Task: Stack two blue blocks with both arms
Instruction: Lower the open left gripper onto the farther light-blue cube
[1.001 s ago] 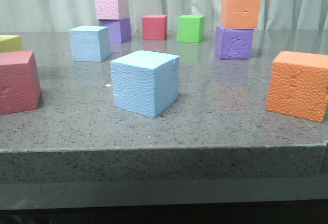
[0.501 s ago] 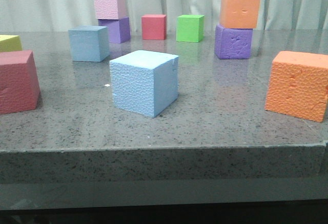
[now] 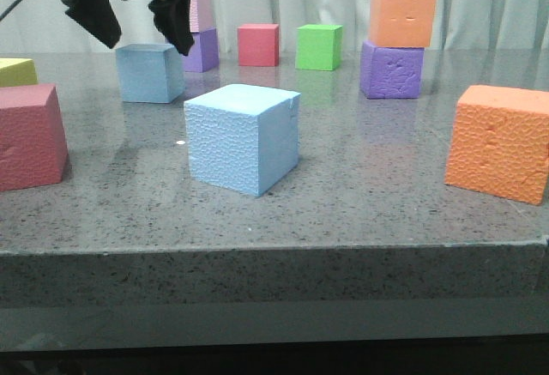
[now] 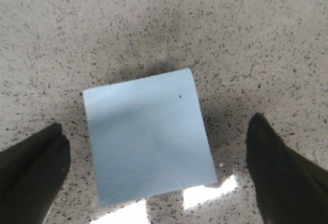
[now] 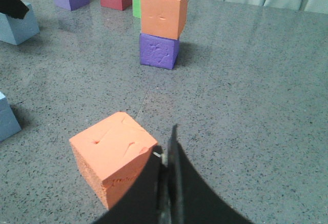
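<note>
It's too early for my left gripper to close: its fingertips barely reach past the top edge of the smoother blue block (image 3: 150,73). It should lower further first, so that the fingers can hold the block by its sides.
The smoother blue block (image 3: 150,73) stands at the back left of the table. My left gripper (image 3: 147,42) is open and hovers just above it, one finger on either side. In the left wrist view the block (image 4: 148,137) lies between the spread fingers (image 4: 31,167), which do not touch it. The pebbly blue block (image 3: 243,139) with the notched edge stands alone in the middle front. My right gripper (image 5: 171,131) is shut and empty, above the table beside a large orange block (image 5: 115,152). It does not show in the front view.
A large red block (image 3: 30,135) and a yellow one (image 3: 15,70) stand at the left. A pink block on a purple one (image 3: 189,10), a red block (image 3: 258,45), a green block (image 3: 318,47) and an orange block on a purple one (image 3: 401,16) line the back. A large orange block (image 3: 499,142) stands at the right.
My left gripper has come down from above the frame's top to just over the smoother blue block, open. The blocks have not moved.
</note>
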Motion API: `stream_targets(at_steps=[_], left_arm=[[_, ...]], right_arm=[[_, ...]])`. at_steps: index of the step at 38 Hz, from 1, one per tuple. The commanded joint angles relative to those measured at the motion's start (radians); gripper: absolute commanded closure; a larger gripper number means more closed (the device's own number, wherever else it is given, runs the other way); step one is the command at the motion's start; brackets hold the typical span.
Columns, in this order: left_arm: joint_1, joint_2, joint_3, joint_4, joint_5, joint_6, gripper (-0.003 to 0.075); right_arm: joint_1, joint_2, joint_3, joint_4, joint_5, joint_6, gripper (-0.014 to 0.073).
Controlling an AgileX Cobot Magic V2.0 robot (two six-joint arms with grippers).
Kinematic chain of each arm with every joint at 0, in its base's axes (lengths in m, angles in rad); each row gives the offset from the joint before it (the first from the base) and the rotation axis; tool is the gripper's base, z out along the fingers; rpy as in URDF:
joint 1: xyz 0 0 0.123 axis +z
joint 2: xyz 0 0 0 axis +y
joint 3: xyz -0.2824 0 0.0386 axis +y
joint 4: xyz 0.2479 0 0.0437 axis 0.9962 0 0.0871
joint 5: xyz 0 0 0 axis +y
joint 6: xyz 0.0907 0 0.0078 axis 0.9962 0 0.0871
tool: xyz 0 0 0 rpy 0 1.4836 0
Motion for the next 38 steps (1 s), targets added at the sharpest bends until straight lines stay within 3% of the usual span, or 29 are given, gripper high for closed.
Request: stream_targets(at_steps=[1,12,24,38], left_arm=[[-0.003,-0.058,-0.035,-0.026,-0.041,-0.011,0.0048],[-0.003,-0.058,-0.035,-0.032,-0.036,-0.011,0.0055],[-0.003,-0.058,-0.035,-0.063,-0.034,-0.011,0.0269],[-0.003,-0.058,-0.035,-0.069,-0.034,-0.011,0.0281]], right_arm=[[-0.005,0.005,-0.028,-0.004,-0.08,-0.004,0.0664],[-0.005,0.005,-0.028,-0.004,-0.08,-0.004,0.0664],[-0.005,0.005,-0.028,-0.004,-0.08,-0.004,0.0664],[-0.005,0.005,-0.028,-0.004,-0.08,-0.004,0.0664]])
